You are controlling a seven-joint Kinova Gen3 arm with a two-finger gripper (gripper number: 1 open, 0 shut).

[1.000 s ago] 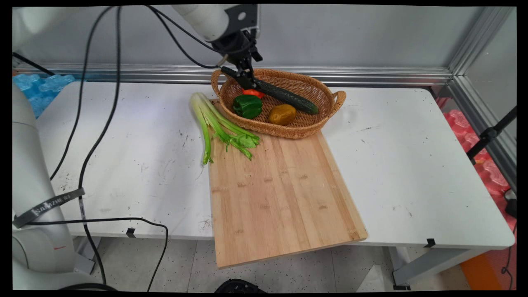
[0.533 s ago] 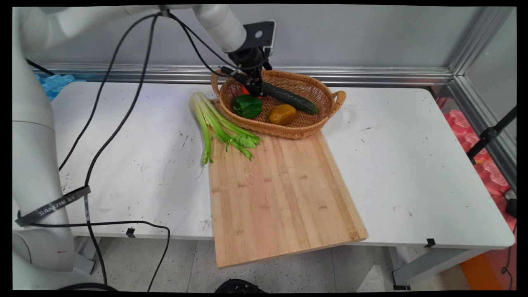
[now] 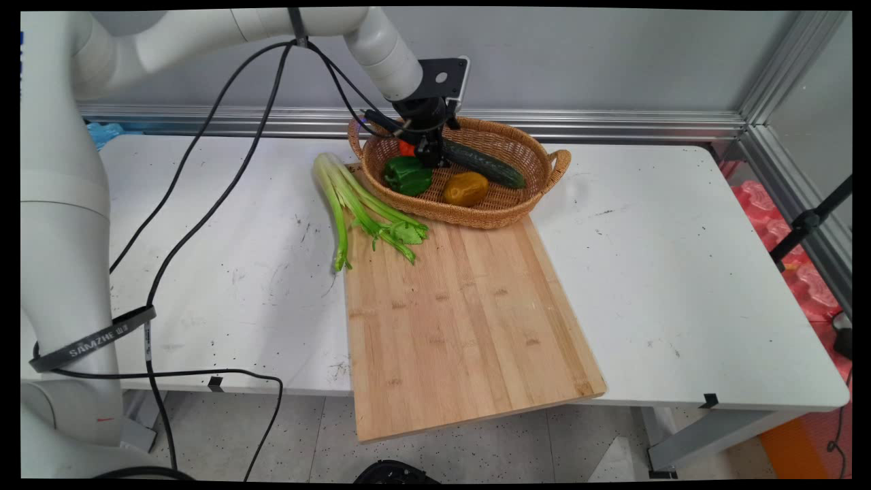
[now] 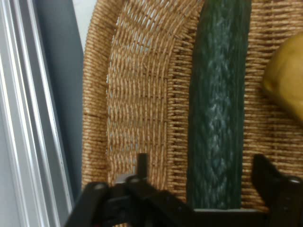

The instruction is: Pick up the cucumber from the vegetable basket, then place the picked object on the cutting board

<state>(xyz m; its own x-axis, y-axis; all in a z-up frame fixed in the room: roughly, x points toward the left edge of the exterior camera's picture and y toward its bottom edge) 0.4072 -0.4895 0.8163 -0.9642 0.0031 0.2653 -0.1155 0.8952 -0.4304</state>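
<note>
My gripper is going to grab the cucumber by its middle next, to move the dark green cucumber from the wicker basket to the cutting board (image 3: 465, 327).
My gripper (image 3: 435, 158) is down inside the wicker basket (image 3: 537, 153) at its back left, over the middle of a dark green cucumber (image 3: 486, 167). In the hand view the gripper (image 4: 203, 165) is open and straddles the cucumber (image 4: 218, 94), one finger (image 4: 142, 163) left of it and the other right, neither pressing on it. The cucumber lies on the basket's woven floor (image 4: 142, 71). A yellow pepper (image 4: 286, 80) lies just beside it. In the main view the basket also holds a green pepper (image 3: 407, 175), the yellow pepper (image 3: 466, 188) and a red vegetable (image 3: 406, 148), mostly hidden by the hand.
A large wooden cutting board (image 3: 463, 320) lies in front of the basket and overhangs the table's near edge. Celery stalks (image 3: 354, 201) lie across its back left corner. Black cables (image 3: 204, 197) hang over the table's left half. An aluminium rail runs along the back.
The hand has come down and to the right, from above the basket's back rim into the basket over the cucumber. The vegetables have not moved.
</note>
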